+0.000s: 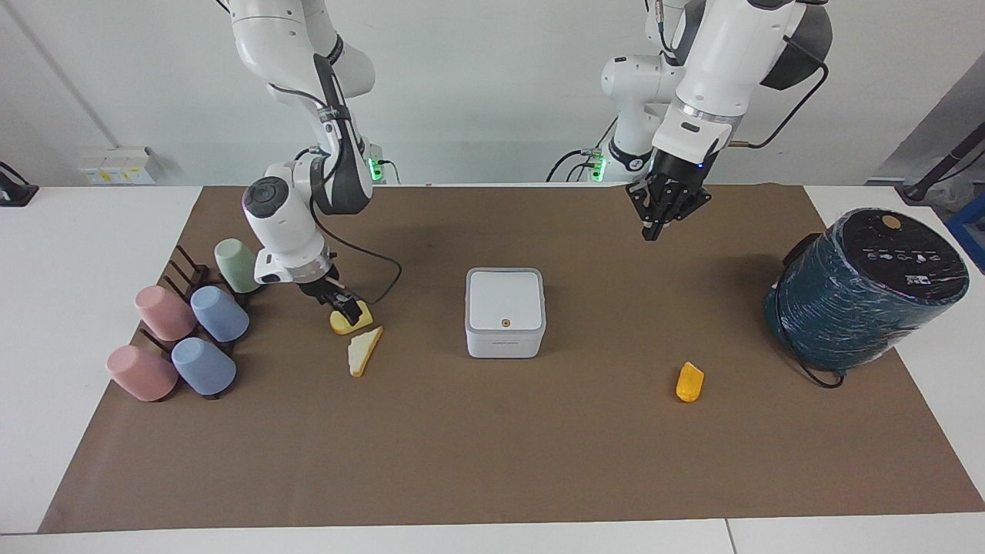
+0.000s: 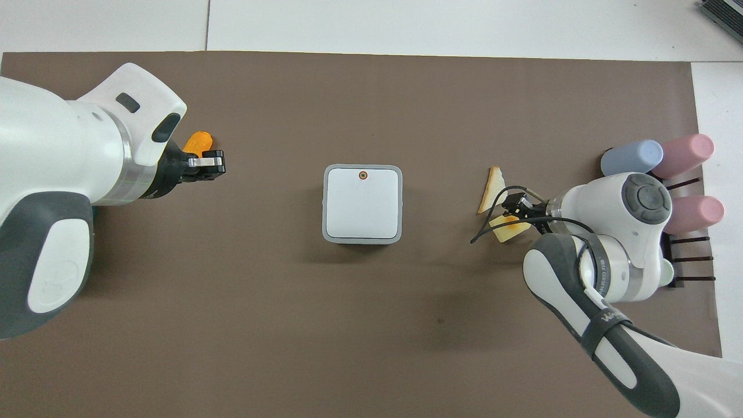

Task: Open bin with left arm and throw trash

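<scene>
My right gripper grabs the yellow block by its body (image 2: 509, 230) next, to throw it into the bin (image 2: 363, 203) as trash.
The white square bin (image 1: 505, 312) (image 2: 363, 203) stands mid-mat with its lid down. My left gripper (image 1: 654, 223) (image 2: 212, 168) hangs shut and holding nothing over the mat, between the bin and the left arm's end. The orange wedge (image 1: 689, 382) (image 2: 198, 141) lies farther out, partly covered by the left arm in the overhead view. My right gripper (image 1: 350, 312) (image 2: 514, 208) is open, down on the yellow block (image 1: 363, 317) (image 2: 511, 229). The bread triangle (image 1: 363, 350) (image 2: 493, 188) lies just beside that block, farther from the robots.
A large dark teal cylinder (image 1: 866, 288) stands at the left arm's end of the brown mat (image 1: 492, 462). Several pastel cups (image 1: 185, 331) (image 2: 662, 174) lie on a dark rack at the right arm's end.
</scene>
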Tool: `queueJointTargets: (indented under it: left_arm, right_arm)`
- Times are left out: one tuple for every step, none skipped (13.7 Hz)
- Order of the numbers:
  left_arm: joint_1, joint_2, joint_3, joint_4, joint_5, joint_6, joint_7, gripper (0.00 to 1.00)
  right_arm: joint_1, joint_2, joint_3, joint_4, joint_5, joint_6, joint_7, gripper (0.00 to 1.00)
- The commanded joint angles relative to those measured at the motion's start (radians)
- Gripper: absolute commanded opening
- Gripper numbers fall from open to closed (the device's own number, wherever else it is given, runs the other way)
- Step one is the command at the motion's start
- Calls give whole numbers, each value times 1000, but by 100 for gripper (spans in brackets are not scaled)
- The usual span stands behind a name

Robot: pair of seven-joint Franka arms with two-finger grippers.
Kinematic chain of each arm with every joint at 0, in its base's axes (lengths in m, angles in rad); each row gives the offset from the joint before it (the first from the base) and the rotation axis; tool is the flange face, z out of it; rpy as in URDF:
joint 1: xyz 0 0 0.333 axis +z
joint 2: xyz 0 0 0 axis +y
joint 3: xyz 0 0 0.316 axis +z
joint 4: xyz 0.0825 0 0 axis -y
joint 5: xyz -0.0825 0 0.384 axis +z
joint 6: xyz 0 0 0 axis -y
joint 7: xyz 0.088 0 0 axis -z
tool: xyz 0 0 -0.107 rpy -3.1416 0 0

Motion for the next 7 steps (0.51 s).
queueJointTargets:
  left_arm:
    - [-37,-35,15,-61,-29,73,-19,0]
    - [-66,-28,15,-64,-37,89,-52,0]
    - [-85,-19,15,-64,-40,110,-100,0]
    - [-112,-8,15,-67,-42,125,-134,0]
    - [-140,6,15,-67,-42,136,-152,0]
    - [-161,17,15,-68,-42,145,-163,0]
    - [-181,34,15,-70,-45,159,-174,0]
  right_arm:
    - [-1,-30,6,-52,19,47,0,100]
    - [2,-30,6,-53,20,50,0,100]
    - [2,-30,6,-55,20,53,2,100]
    - [2,-32,6,-59,20,56,0,100]
    - [5,-33,6,-65,20,68,2,100]
    - [7,-35,8,-79,22,78,0,100]
    - [9,-35,8,-82,22,87,2,97]
